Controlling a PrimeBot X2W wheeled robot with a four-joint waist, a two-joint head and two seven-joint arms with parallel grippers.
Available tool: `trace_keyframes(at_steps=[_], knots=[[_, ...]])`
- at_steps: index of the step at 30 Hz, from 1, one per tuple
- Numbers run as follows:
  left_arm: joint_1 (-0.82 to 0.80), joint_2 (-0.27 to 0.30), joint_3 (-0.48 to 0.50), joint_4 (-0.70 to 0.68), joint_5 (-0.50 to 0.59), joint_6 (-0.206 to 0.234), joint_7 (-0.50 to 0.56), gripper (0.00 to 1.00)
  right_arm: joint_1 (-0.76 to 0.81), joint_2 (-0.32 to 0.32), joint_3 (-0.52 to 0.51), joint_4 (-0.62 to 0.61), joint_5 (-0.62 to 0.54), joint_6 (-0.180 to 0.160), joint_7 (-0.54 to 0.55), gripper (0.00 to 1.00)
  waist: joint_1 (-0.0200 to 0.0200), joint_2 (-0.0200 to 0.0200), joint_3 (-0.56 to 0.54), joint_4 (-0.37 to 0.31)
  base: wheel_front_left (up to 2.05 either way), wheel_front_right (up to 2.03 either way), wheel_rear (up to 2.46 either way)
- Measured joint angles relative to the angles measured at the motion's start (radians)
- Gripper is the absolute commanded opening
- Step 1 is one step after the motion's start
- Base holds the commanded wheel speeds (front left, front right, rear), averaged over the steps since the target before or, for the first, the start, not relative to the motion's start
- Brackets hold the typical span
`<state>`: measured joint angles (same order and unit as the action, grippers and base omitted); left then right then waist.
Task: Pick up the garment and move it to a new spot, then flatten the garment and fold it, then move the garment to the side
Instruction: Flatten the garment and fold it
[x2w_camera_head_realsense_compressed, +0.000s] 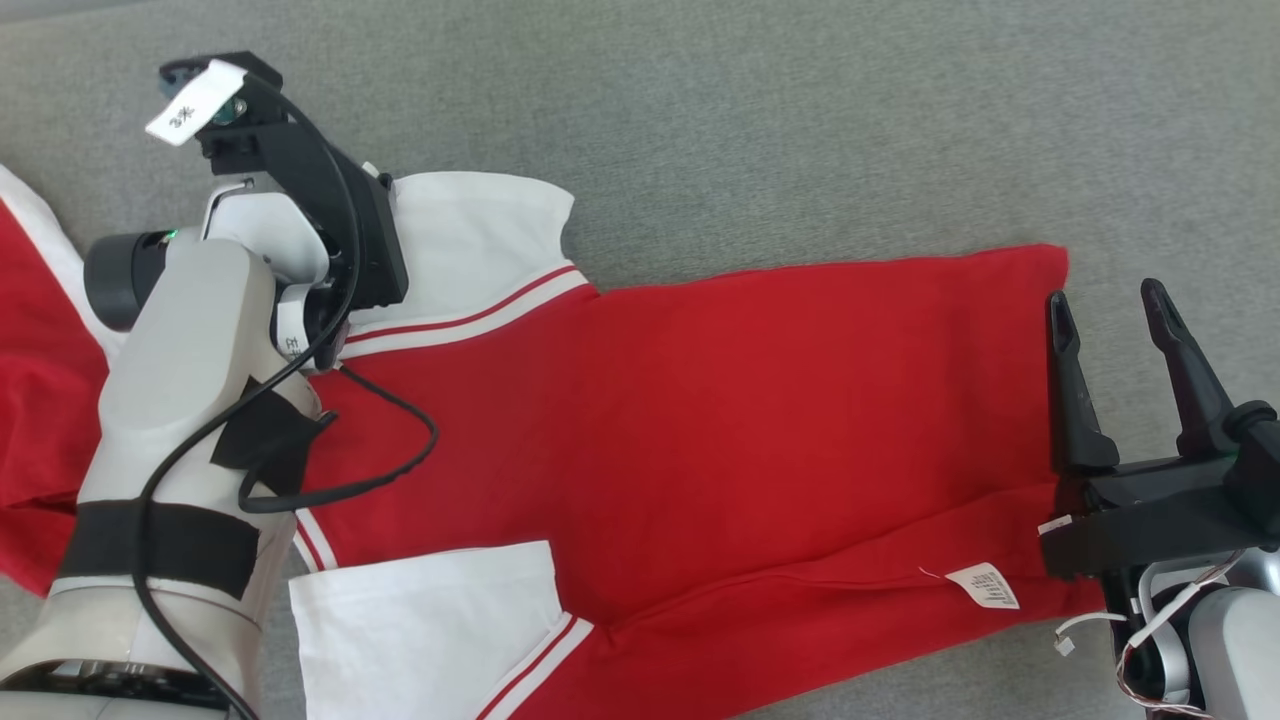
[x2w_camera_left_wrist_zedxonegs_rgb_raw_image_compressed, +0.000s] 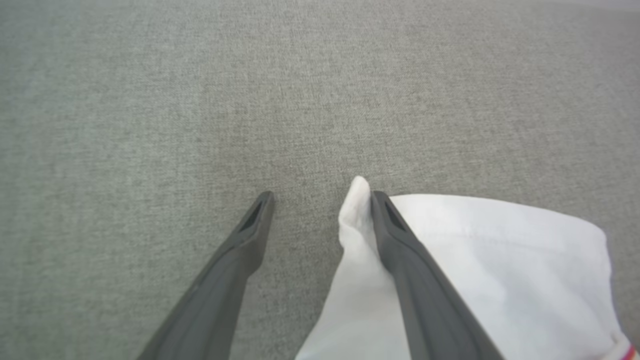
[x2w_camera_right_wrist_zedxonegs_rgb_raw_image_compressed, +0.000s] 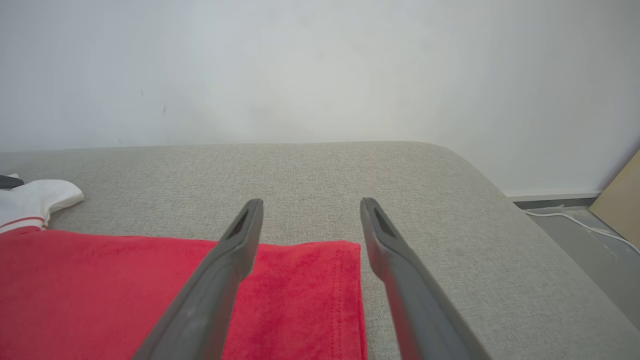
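Note:
The rest of the sleeve (x2w_camera_left_wrist_zedxonegs_rgb_raw_image_compressed: 498, 246) lies flat on the surface, so I need to pinch the garment next with my left gripper by the raised corner of its far white sleeve (x2w_camera_left_wrist_zedxonegs_rgb_raw_image_compressed: 358, 201).
The garment (x2w_camera_head_realsense_compressed: 750, 420) is red with white sleeves and lies spread out on the grey fabric surface (x2w_camera_head_realsense_compressed: 800, 120). My left gripper (x2w_camera_left_wrist_zedxonegs_rgb_raw_image_compressed: 324, 197) is open and points down at the edge of the far white sleeve (x2w_camera_head_realsense_compressed: 470, 240). A raised corner of that sleeve (x2w_camera_left_wrist_zedxonegs_rgb_raw_image_compressed: 356, 210) stands between the fingers, against the inside of the right one. My right gripper (x2w_camera_head_realsense_compressed: 1105, 295) is open just above the garment's right hem, with one finger (x2w_camera_right_wrist_zedxonegs_rgb_raw_image_compressed: 240, 240) over the red cloth (x2w_camera_right_wrist_zedxonegs_rgb_raw_image_compressed: 280, 305) and the other over bare surface. A white care label (x2w_camera_head_realsense_compressed: 985, 585) sticks out near the hem.
The near white sleeve (x2w_camera_head_realsense_compressed: 420, 620) lies at the bottom of the head view. More red cloth (x2w_camera_head_realsense_compressed: 40, 380) lies left of my left forearm (x2w_camera_head_realsense_compressed: 180, 400). The surface's rounded edge (x2w_camera_right_wrist_zedxonegs_rgb_raw_image_compressed: 500, 190) drops to a floor with a white cable (x2w_camera_right_wrist_zedxonegs_rgb_raw_image_compressed: 575, 220) and a cardboard sheet (x2w_camera_right_wrist_zedxonegs_rgb_raw_image_compressed: 622, 200) beside the white wall.

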<state>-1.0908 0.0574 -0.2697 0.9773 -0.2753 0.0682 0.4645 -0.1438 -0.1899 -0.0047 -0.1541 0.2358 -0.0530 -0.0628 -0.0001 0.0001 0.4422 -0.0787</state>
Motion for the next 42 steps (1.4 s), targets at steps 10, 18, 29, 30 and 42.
trace_keyframes(at_steps=[10,18,29,30,42], knots=[[0.003,-0.001,0.005,0.020,-0.014,-0.038,-0.036,0.29,0.009,-0.004,0.002,-0.007,0.000,0.002,0.001,1.00,0.0000,-0.0001,-0.012,-0.023,0.00,0.00,0.00],[-0.015,-0.008,-0.009,0.032,-0.014,-0.049,-0.054,0.00,0.005,-0.016,-0.005,-0.015,-0.005,0.002,0.002,1.00,0.0001,-0.0001,0.008,-0.025,0.00,0.00,0.00],[-0.063,-0.032,-0.032,0.030,-0.015,-0.045,-0.115,0.00,-0.120,-0.110,-0.040,0.107,0.039,0.053,0.170,1.00,0.0001,-0.0001,0.039,0.013,0.00,0.00,0.00],[-0.065,-0.033,-0.037,0.032,-0.017,-0.045,-0.119,0.00,-0.135,-0.117,-0.036,0.128,0.056,0.065,0.201,1.00,0.0001,0.0000,0.041,0.019,0.00,0.00,0.00],[-0.068,-0.032,-0.170,-0.003,-0.134,-0.033,-0.141,0.00,-0.260,-0.138,0.017,0.284,0.100,0.104,0.438,1.00,0.0001,-0.0001,0.049,0.071,0.00,0.00,0.00]])
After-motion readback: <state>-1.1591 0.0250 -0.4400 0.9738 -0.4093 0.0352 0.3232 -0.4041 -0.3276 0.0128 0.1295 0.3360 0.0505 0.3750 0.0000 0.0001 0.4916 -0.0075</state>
